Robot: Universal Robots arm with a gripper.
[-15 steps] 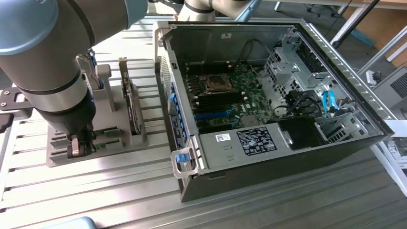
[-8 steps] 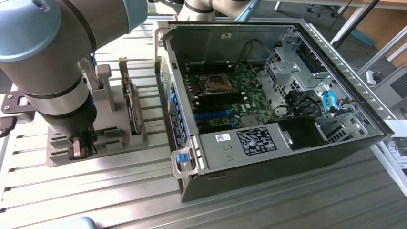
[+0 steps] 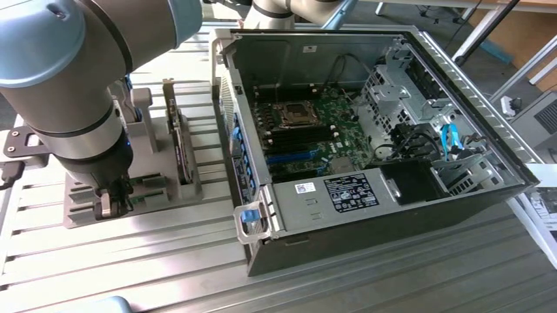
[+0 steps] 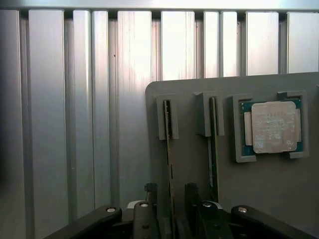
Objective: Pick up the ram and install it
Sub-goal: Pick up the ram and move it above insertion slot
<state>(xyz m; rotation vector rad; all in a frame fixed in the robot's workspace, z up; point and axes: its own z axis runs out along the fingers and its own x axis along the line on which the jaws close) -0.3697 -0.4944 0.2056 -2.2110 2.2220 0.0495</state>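
Next, my gripper picks up the nearer ram by the middle of its long edge (image 4: 172, 211) to install it in the motherboard's memory slots.
Two ram sticks stand on edge in slots of a grey holder (image 4: 189, 129). My gripper (image 4: 171, 198) hangs straight over the nearer ram (image 4: 169, 144). It is open, with one finger (image 4: 150, 195) on each side of the stick and a gap showing on both sides. The second ram (image 4: 213, 149) stands in the neighbouring slot. In the exterior view the gripper (image 3: 115, 202) is low over the holder (image 3: 83, 215) at the exterior view's left, and the green ends of the ram (image 3: 150, 193) show beside it.
A square silver processor (image 4: 273, 126) sits in a pocket of the holder. An expansion card (image 3: 179, 153) stands upright on the holder. The open computer case (image 3: 348, 208), with the motherboard (image 3: 304, 140) and its memory slots, lies at the exterior view's right on a ribbed metal table (image 3: 156, 261).
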